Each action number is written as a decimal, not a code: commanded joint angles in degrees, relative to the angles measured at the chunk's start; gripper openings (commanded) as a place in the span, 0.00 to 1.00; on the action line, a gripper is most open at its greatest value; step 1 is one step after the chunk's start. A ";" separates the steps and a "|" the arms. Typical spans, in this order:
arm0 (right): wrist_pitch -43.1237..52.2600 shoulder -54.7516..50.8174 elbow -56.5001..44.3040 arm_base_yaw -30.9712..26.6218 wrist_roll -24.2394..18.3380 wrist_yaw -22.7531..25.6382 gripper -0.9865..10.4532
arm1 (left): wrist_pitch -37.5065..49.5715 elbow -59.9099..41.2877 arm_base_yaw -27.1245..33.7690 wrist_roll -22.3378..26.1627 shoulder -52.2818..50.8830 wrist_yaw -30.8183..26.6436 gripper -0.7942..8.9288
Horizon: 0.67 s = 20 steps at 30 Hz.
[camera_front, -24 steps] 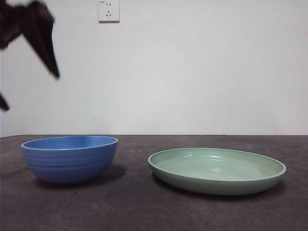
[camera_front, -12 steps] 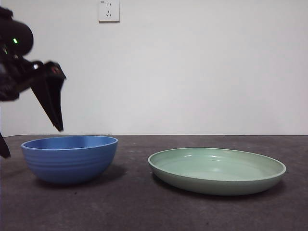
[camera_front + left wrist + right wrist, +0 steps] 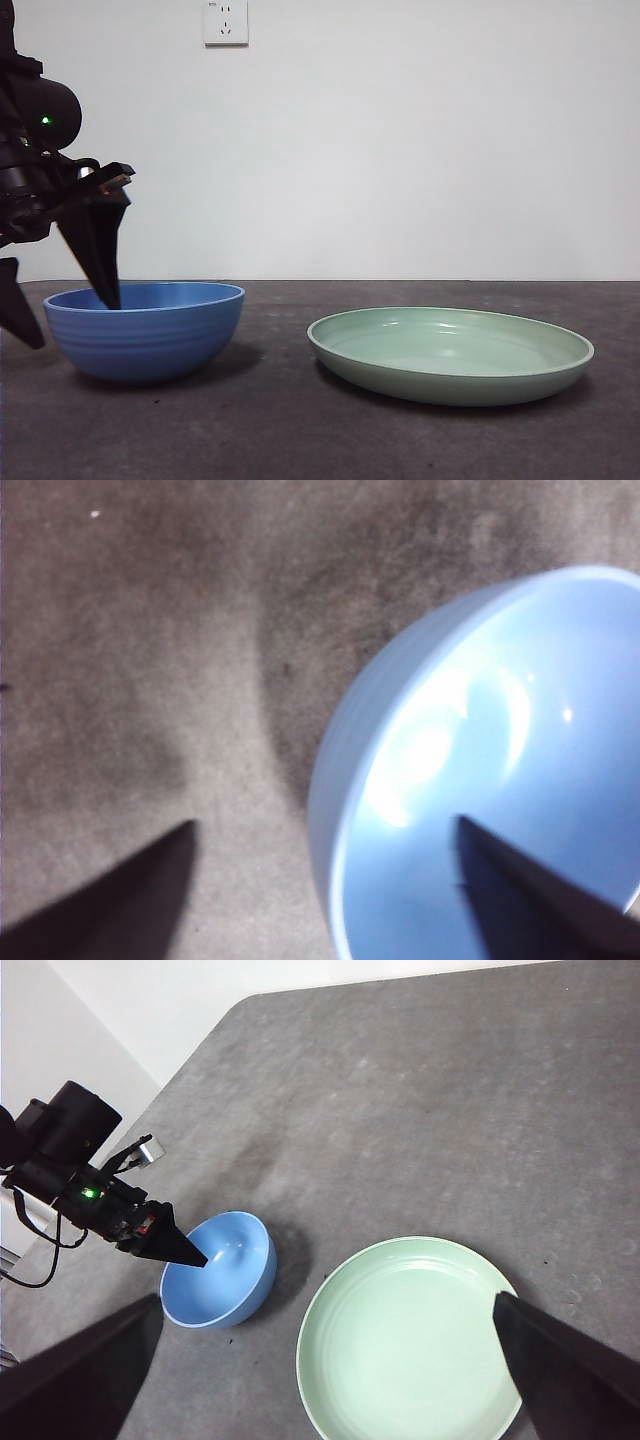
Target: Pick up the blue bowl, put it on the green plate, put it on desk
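The round body (image 3: 148,343) is far wider than the open fingers, so my left gripper will next grab the blue bowl by its thin rim (image 3: 51,301).
The blue bowl (image 3: 145,330) sits upright on the desk (image 3: 300,430) at the left, with the green plate (image 3: 450,355) a short gap to its right. My left gripper (image 3: 62,300) is open and straddles the bowl's left rim, one jaw inside the bowl and one outside it. In the left wrist view the bowl (image 3: 500,780) fills the space by one jaw and its rim runs between the left gripper (image 3: 325,823) jaws. My right gripper (image 3: 326,1298) hangs open high above the bowl (image 3: 220,1270) and the plate (image 3: 410,1345), holding nothing.
A white wall with a power socket (image 3: 226,22) stands behind the desk. The right wrist view shows the left arm (image 3: 70,1150) with its cable near the desk's left edge. Bare tabletop (image 3: 450,1110) stretches beyond the dishes.
The left gripper has come down from the upper left to the bowl's rim, and one jaw now dips inside the bowl. Bowl and plate have not moved.
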 commanded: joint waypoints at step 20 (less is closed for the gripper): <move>-7.13 -2.51 1.38 0.24 -3.23 1.75 0.62 | -8.55 14.45 -2.99 -0.79 1.60 -0.28 0.09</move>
